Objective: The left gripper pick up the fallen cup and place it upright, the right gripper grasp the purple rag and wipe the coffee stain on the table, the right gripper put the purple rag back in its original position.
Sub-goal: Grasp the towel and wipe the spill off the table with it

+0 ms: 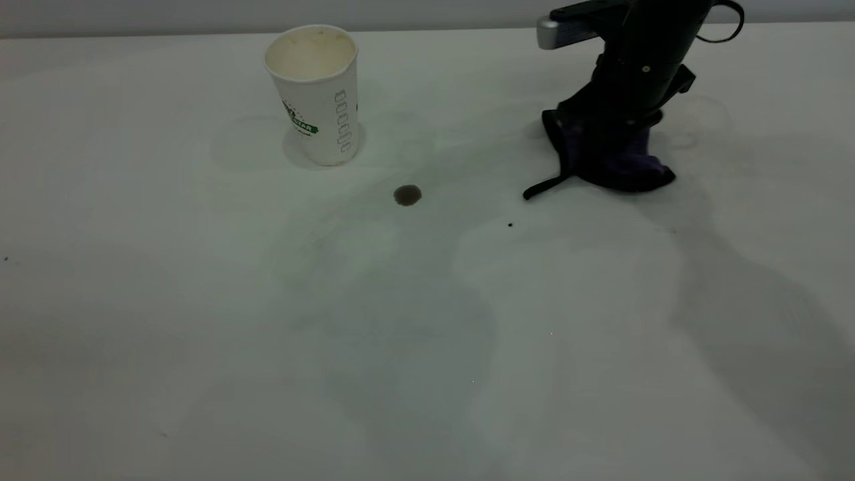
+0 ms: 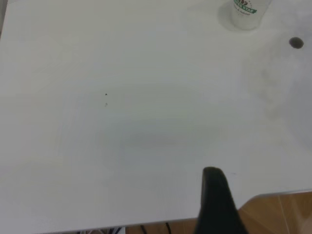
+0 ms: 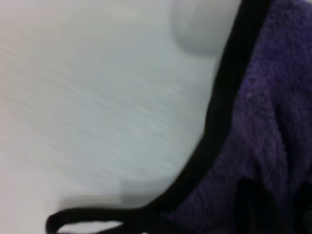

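Note:
The purple rag has its strap short of the coffee stain, so my right gripper needs to keep holding the rag until I wipe the stain and return the rag.
The cup stands upright at the back left of the table, mouth up; its lower part also shows in the left wrist view. The coffee stain is a small dark round spot in front of the cup, to its right, and shows in the left wrist view too. My right gripper is down on the purple rag at the back right and shut on it; the rag is bunched up under it, its strap trailing left. In the right wrist view the rag fills the gripper. My left gripper hangs over the table's edge, far from the cup.
A tiny black speck lies on the table between the stain and the rag. Faint smears and shadows cross the middle of the tabletop. Wooden floor shows past the table edge in the left wrist view.

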